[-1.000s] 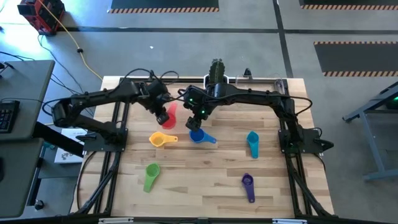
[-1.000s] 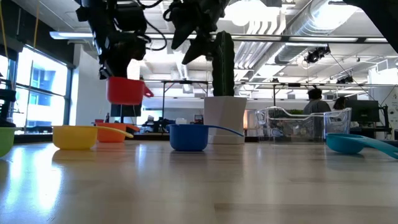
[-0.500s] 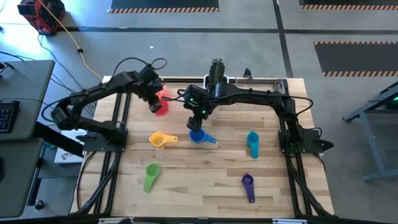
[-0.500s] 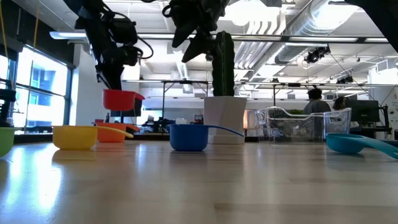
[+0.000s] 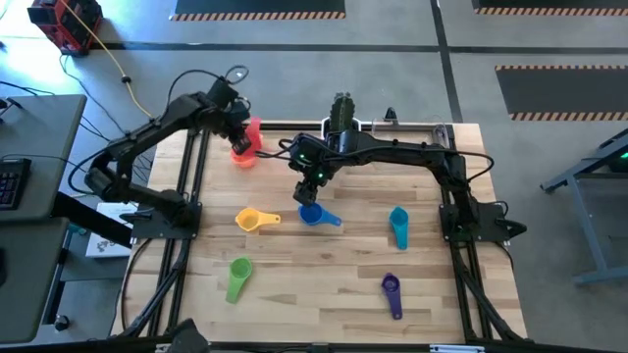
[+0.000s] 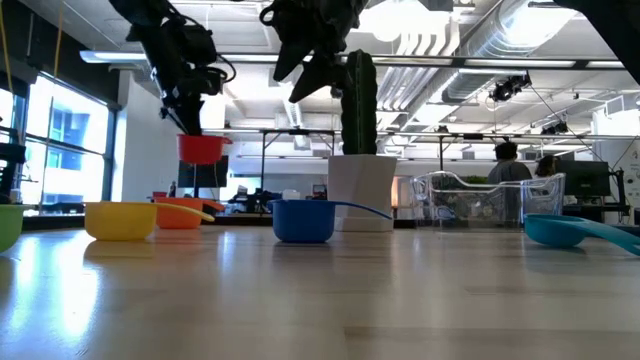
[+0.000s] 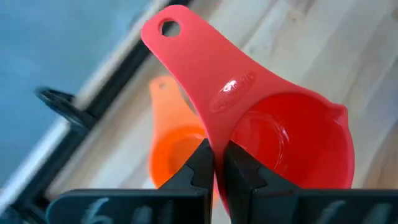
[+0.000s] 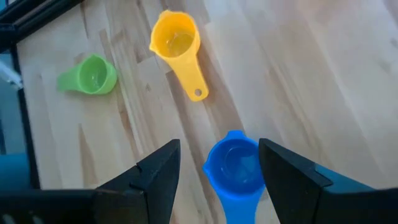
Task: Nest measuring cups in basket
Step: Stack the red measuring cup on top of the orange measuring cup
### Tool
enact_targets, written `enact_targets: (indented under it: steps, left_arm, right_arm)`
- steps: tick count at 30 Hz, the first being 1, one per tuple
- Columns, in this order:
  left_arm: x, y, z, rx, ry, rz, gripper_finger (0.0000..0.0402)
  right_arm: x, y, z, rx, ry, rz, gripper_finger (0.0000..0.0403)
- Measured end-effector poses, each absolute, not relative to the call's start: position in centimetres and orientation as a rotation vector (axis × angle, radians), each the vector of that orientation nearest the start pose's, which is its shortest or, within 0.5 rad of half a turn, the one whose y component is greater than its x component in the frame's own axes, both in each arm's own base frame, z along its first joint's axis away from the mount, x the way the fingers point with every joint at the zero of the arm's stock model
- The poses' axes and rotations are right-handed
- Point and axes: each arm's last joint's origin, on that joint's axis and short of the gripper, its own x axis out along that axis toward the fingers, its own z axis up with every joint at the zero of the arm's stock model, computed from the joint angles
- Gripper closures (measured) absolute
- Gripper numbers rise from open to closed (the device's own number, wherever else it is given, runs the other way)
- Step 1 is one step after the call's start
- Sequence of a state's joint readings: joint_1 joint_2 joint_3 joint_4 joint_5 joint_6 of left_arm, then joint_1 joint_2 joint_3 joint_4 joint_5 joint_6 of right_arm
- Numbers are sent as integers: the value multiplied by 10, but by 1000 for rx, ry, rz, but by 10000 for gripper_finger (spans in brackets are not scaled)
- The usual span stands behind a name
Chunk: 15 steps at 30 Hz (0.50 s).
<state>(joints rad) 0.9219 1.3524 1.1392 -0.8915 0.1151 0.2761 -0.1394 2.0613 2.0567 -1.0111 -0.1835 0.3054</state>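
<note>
The red cup should stay in the robot's left gripper until it sits in the orange cup, because the red bowl (image 7: 292, 142) is hanging beside the orange bowl (image 7: 176, 148). The gripper should first go about 8 cm down and about 5 cm across, toward the orange bowl, and only then open to let go.
My left gripper (image 5: 236, 137) is over the table's far left corner, shut on a red measuring cup (image 7: 280, 143). The cup hangs higher than an orange cup (image 7: 171, 146) that lies on the table, with the red bowl off to one side of the orange bowl. My right gripper (image 8: 214, 180) stands open above a blue cup (image 8: 235, 167) near the table's middle, one finger on either side and clear of it. Yellow (image 5: 253, 220), green (image 5: 238, 276), teal (image 5: 398, 226) and purple (image 5: 392, 292) cups lie with their bowls on the wood. The clear basket (image 6: 490, 200) stands at the far right. My left gripper pinches the red cup's rim (image 7: 219, 144) where the handle joins the bowl, one finger at the bowl's inside and one outside. The fingers come slanting down from above. The cup (image 6: 200, 148) is lifted clear, mouth up and about level, its handle pointing away from the gripper.
A white pot with a cactus (image 5: 340, 114) stands at the far edge's middle, close behind my right arm. The table's dark frame rails (image 5: 186, 196) run along both sides. Bare wood lies between the cups near the front edge.
My left gripper has carried the red cup from near the table's middle toward the far left corner, swinging away from my right gripper. The cup stays upright and clear of the table and now hangs with its bowl just to one side of the orange bowl, higher up.
</note>
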Motion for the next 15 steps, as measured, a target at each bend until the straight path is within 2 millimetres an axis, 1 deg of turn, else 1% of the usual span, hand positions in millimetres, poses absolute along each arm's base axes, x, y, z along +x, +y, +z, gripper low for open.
enact_targets:
  steps: [3,6,10,15]
  left_arm:
    - [160,215,288,-302,1108,578,392]
    - [162,228,289,-277,1185,578,392]
    - [165,242,282,-292,1265,534,392]
    - [166,251,266,-276,1346,463,392]
  right_arm:
    - [438,-57,314,431,993,-141,196]
    - [438,-57,314,430,991,-145,196]
    - [438,-57,313,432,992,-146,196]
    - [438,-56,313,431,992,-144,196]
